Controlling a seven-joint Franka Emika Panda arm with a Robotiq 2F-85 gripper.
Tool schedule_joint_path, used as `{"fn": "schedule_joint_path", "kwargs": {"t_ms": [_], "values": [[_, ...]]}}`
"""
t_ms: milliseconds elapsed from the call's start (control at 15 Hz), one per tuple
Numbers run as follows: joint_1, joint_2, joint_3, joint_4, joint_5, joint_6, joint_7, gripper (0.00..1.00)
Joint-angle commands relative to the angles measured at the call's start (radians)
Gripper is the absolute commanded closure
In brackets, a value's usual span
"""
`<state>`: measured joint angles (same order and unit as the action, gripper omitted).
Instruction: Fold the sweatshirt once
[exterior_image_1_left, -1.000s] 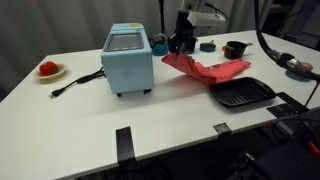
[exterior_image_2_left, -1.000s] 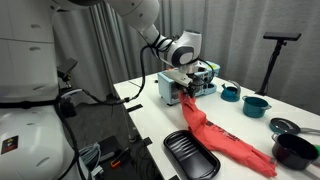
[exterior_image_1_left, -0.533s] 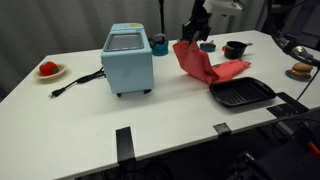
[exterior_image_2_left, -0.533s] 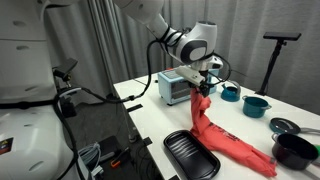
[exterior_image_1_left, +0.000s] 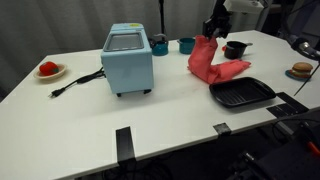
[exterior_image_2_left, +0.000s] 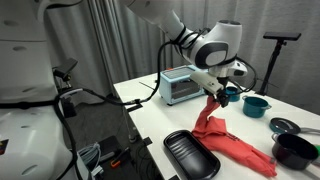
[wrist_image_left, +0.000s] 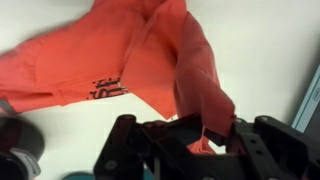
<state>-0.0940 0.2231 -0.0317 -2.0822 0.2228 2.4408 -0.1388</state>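
I need to keep the sweatshirt's raised end (exterior_image_1_left: 203, 49) (wrist_image_left: 204, 95) in my gripper and move it about 14 cm across, over the spread part, before I let go. The cloth still goes up steeply to my fingers, beside lettering that shows.
The coral-red sweatshirt (exterior_image_1_left: 212, 64) lies rumpled on the white table next to the black square grill pan (exterior_image_1_left: 242, 94). One end of it is lifted off the table. My gripper (exterior_image_1_left: 211, 33) is shut on that lifted end and holds it above the rest of the cloth. In an exterior view the gripper (exterior_image_2_left: 217, 93) hangs the cloth over the sweatshirt (exterior_image_2_left: 232, 146), whose other end trails toward the table's near edge. In the wrist view the sweatshirt (wrist_image_left: 130, 55) fills the upper frame and a fold is pinched between my gripper's fingers (wrist_image_left: 205, 125).
A light blue toaster oven (exterior_image_1_left: 127, 58) with a black cord stands mid-table. A small red item on a plate (exterior_image_1_left: 48, 69) is at one end. A teal kettle, a teal pot and a dark pot (exterior_image_1_left: 235, 48) stand near the back.
My gripper has lifted the sweatshirt's end and carried it sideways away from the toaster oven, over the rest of the garment. The cloth now hangs more upright and bunched.
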Motion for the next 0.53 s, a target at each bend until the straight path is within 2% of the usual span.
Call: {"fn": "schedule_joint_path", "kwargs": {"t_ms": [0,467], "values": [[-0.033,-0.002,-0.035,-0.001,-0.005,0.018,0.017,1.00],[-0.090,0.011,-0.100,0.012,-0.005,0.033,0.042,1.00]]}}
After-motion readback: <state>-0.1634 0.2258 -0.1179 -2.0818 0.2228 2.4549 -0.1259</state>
